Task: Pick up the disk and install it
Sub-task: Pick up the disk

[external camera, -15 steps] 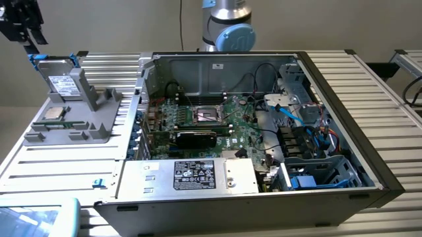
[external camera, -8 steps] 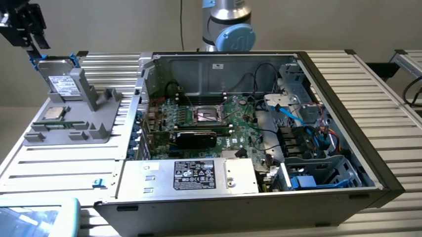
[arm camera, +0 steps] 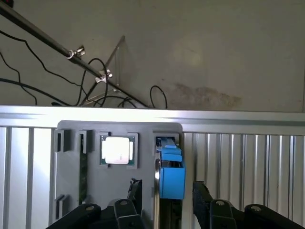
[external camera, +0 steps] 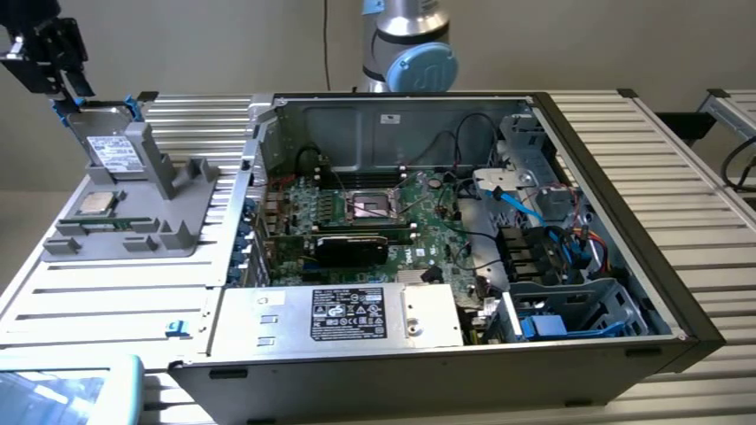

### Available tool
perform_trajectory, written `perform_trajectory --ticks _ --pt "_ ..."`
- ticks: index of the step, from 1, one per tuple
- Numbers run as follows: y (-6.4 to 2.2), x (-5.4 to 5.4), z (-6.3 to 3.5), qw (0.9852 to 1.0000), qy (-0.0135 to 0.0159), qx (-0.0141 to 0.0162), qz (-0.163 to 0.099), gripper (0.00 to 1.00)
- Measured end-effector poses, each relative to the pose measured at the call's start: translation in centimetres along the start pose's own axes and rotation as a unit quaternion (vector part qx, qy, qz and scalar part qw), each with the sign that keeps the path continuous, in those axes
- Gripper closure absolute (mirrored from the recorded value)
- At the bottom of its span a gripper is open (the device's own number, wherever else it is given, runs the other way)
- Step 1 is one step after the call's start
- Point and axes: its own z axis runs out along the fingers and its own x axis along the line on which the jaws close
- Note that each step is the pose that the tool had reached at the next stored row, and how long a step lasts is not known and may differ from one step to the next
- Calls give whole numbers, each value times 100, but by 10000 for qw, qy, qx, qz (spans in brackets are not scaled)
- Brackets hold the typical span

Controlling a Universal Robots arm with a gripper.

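Observation:
The disk's top edge [external camera: 104,106] in the grey holder [external camera: 177,232] is still below my fingers, so my gripper needs to go lower before it closes on the disk.
The disk [external camera: 110,146] stands on edge in the grey holder [external camera: 177,232] at the exterior view's left, its white label and blue frame showing. My black gripper [external camera: 69,87] hangs just above its top edge. In the wrist view the disk's blue frame [arm camera: 171,177] lies between my two fingers [arm camera: 135,192], with a gap on each side. My gripper [arm camera: 167,195] is open and holds nothing.
A small square processor chip [external camera: 97,202] lies in the same holder [arm camera: 71,181], beside the disk. The open computer case [external camera: 614,212] takes up the middle and right, with a motherboard [external camera: 378,217], a silver power supply [external camera: 349,314] and a blue-trimmed drive cage [external camera: 567,310]. The ribbed metal table [external camera: 106,301] lies below.

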Motion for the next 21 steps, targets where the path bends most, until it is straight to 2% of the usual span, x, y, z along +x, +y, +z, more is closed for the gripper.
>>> perform_trajectory --ticks 17,21 --pt "-7 -6 309 10000 0 0 0 45" --pt "-9 -8 381 10000 -14 1 0 45"
